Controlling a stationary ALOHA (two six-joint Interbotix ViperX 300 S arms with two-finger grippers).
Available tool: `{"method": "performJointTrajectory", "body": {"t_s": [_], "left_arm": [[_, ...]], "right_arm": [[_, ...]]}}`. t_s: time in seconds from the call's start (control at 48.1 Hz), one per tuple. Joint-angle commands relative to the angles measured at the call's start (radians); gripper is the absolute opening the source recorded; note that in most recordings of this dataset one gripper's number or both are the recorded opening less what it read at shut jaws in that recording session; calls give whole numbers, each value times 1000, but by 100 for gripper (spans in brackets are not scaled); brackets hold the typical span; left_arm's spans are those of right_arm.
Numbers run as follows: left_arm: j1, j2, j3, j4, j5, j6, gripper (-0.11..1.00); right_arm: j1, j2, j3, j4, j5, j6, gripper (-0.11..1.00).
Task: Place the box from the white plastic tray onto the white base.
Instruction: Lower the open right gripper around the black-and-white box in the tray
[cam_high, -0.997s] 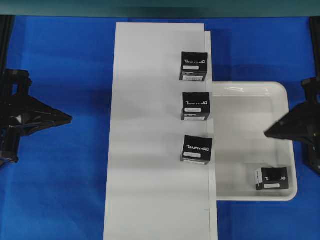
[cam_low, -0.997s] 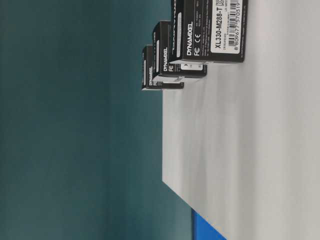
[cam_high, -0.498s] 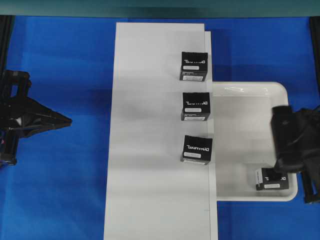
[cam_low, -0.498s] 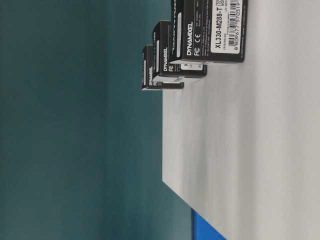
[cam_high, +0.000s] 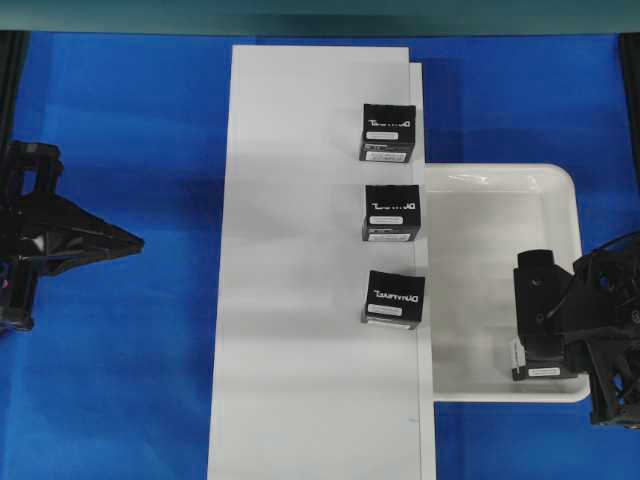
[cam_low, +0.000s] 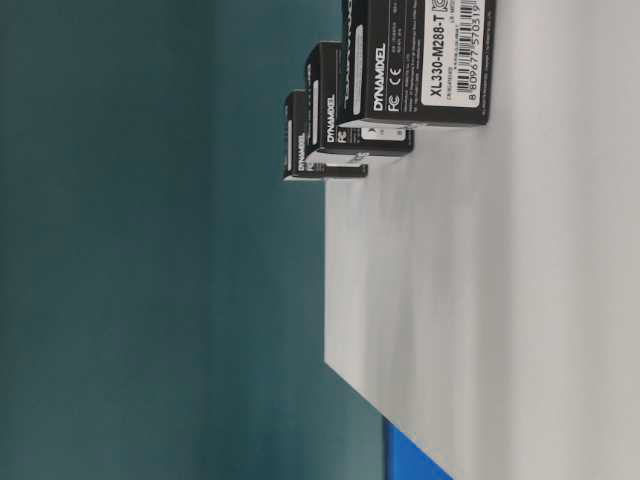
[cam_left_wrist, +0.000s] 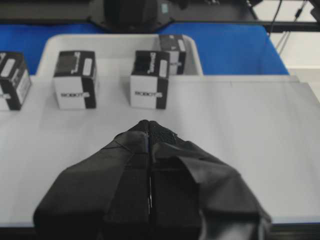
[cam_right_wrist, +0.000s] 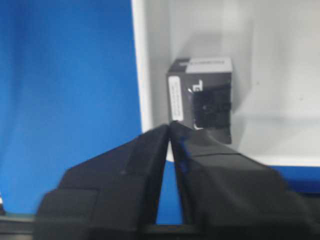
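My right gripper should next grab the small black box by its label side (cam_right_wrist: 175, 98) and the opposite side. Then it needs to put the box onto the white base.
The box (cam_high: 546, 371) is small and black with a white label strip. It stands in the near right corner of the white plastic tray (cam_high: 500, 170) and is mostly covered from above by my right gripper (cam_high: 548, 345). In the right wrist view the box (cam_right_wrist: 202, 97) sits against the tray's wall (cam_right_wrist: 142, 60). The right gripper (cam_right_wrist: 170, 126) hovers just short of it, open by a narrow wedge, holding nothing. The white base (cam_high: 300, 300) lies left of the tray. My left gripper (cam_high: 138, 240) rests shut over the blue table, left of the base.
Three black boxes with white logo lettering (cam_high: 388, 132) (cam_high: 391, 212) (cam_high: 394, 298) stand in a row along the base's right edge, next to the tray. The blue tabletop (cam_high: 120, 380) surrounds the base and tray. The near third of the base is bare.
My right arm has swung from beside the tray's right rim down over the box in the near right corner. Its fingers have parted slightly. The left arm has barely moved.
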Motion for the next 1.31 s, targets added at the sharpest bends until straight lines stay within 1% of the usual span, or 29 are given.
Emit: {"method": "performJointTrajectory", "body": {"t_s": [0.0,0.125,0.208,0.249,0.291,0.478,0.602,0.789,1.018,1.288], "left_arm": [[-3,6,-25,2,-5,-5,-7],[-3,6,-25,2,-5,-14,-7],[-3,6,-25,2,-5,-15,-7],[-3,8,-25,2,-6,-15,-7],[-3,8,-25,2,-5,-15,-7],[-3,14,-25,2,-5,-15,-7],[-3,17,-25,2,-5,-15,-7],[-3,17,-25,2,-6,-17,-7],[-3,17,-25,2,-5,-18,-7],[0,18,-29,2,-5,-18,-7]], "right_arm": [[2,8,18,8,-35,15,31],[5,14,55,5,-92,32,68],[5,25,84,3,-107,34,90],[5,29,97,6,-115,35,96],[5,35,107,6,-123,38,99],[3,48,155,-3,-166,75,100],[3,57,173,-11,-192,84,100],[3,80,189,-48,-213,84,100],[6,109,192,-46,-267,84,100],[8,164,219,-51,-285,81,100]]}}
